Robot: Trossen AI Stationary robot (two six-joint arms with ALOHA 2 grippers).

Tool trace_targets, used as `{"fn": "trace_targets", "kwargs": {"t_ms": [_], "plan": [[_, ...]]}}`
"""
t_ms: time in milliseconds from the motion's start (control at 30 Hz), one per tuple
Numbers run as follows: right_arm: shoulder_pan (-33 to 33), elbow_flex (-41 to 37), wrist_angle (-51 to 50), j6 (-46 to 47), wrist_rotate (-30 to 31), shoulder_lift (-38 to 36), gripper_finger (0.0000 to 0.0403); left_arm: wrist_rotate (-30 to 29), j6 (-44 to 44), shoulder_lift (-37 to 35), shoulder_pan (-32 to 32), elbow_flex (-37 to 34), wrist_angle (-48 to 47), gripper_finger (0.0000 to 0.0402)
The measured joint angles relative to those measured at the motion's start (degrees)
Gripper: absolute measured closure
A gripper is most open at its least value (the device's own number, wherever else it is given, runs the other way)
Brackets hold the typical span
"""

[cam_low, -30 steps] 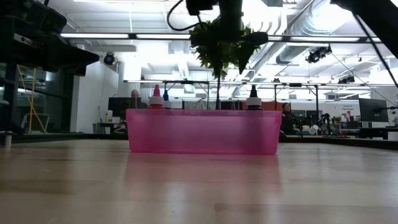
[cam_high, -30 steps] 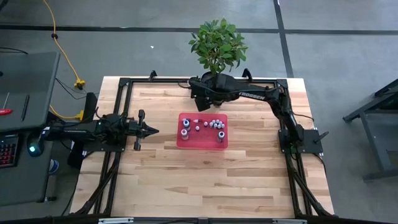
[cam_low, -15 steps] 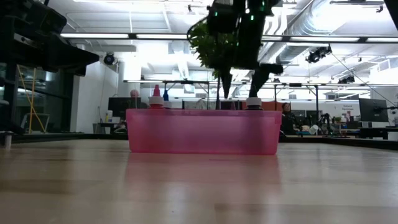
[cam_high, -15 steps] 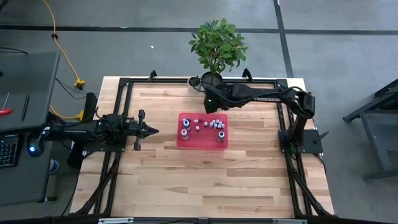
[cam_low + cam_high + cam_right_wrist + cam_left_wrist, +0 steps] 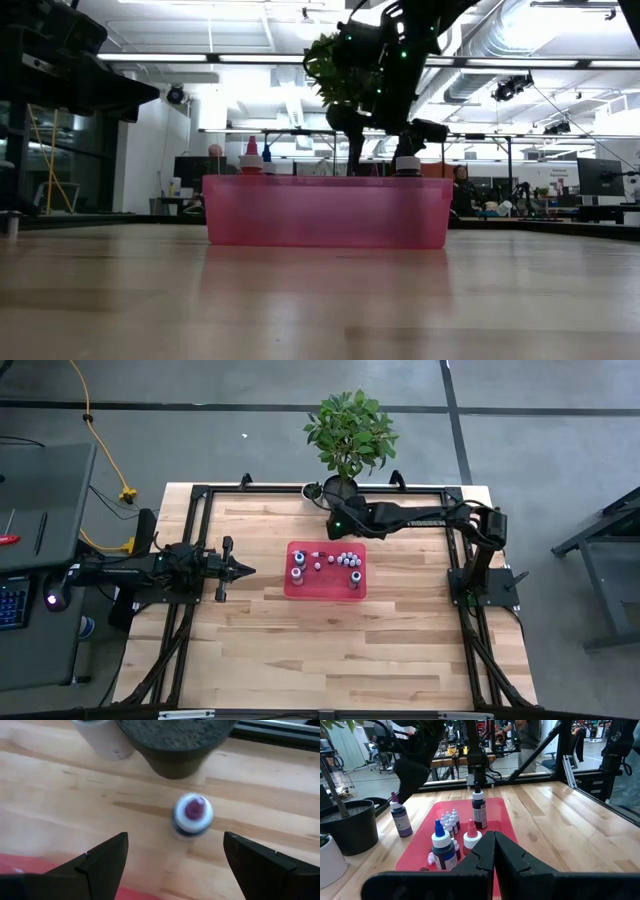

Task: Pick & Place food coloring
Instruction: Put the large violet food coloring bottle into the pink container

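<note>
The purple food coloring should go in the red tray, so my right gripper should next grab the bottle's body below the white cap.
A red tray in the middle of the table holds several small food coloring bottles with whitish caps, all but two standing upright. One more bottle, purple with a white cap, stands on its base on the bare wood between the tray and a black plant pot. My right gripper hovers open above this bottle, its fingers on either side and apart from it. In the left wrist view the same bottle stands under the dark right gripper. My left gripper waits shut, left of the tray.
A leafy plant in the black pot stands at the table's far edge, just behind the right gripper, with a small white pot beside it. A black frame rims the table. Bare wood lies near of the tray.
My right arm has swung its gripper from beside the plant pot a little toward the table's right and near side and has come down toward the wood behind the tray. The bottles and tray have stayed put.
</note>
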Motion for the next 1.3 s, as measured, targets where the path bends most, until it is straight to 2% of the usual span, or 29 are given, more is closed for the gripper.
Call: {"fn": "trace_targets", "kwargs": {"t_ms": [300, 900, 1067, 1300], "plan": [[-1.3, -0.4, 4.3, -3.2, 1.8, 1.9, 0.0086, 0.0, 0.0, 0.0, 0.0, 0.0, 0.0, 0.0401], [-3.7, -1.0, 5.3, -5.4, 0.0, 4.3, 0.0089, 0.0, 0.0, 0.0, 0.0, 0.0, 0.0, 0.0401], [-3.7, -1.0, 5.5, -5.4, -0.6, 4.5, 0.0115, 0.0, 0.0, 0.0, 0.0, 0.0, 0.0, 0.0401], [-3.9, -1.0, 5.4, -5.4, -0.5, 4.5, 0.018, 0.0, 0.0, 0.0, 0.0, 0.0, 0.0, 0.0401]]}}
